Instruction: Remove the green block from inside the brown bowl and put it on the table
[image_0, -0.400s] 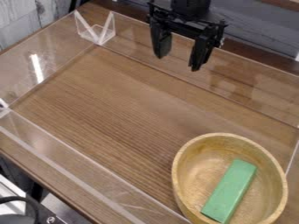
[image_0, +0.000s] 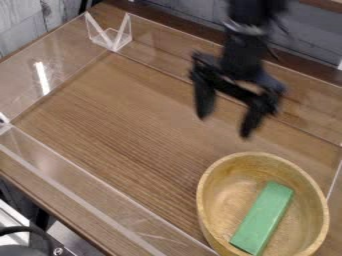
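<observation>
I will next grab the green block (image_0: 263, 218) by its long sides with my gripper to remove it from the bowl (image_0: 214, 196), since the block is slim only across its width.
The green block (image_0: 263, 218) lies flat inside the brown bowl (image_0: 214, 196), which sits at the near right corner of the table (image_0: 120, 120). My black gripper (image_0: 230, 116) hangs above the tabletop, up and to the left of the bowl. Its fingers are spread apart with nothing between them, so it is open. The picture of the gripper is blurred by motion.
Low clear acrylic walls (image_0: 80, 185) edge the table on all sides. A clear angled piece (image_0: 107, 32) stands at the far left corner. The bowl's right rim lies close to the right wall.
The gripper has moved down and toward the bowl from the far edge of the table. Its jaws stay open. Block and bowl have not moved.
</observation>
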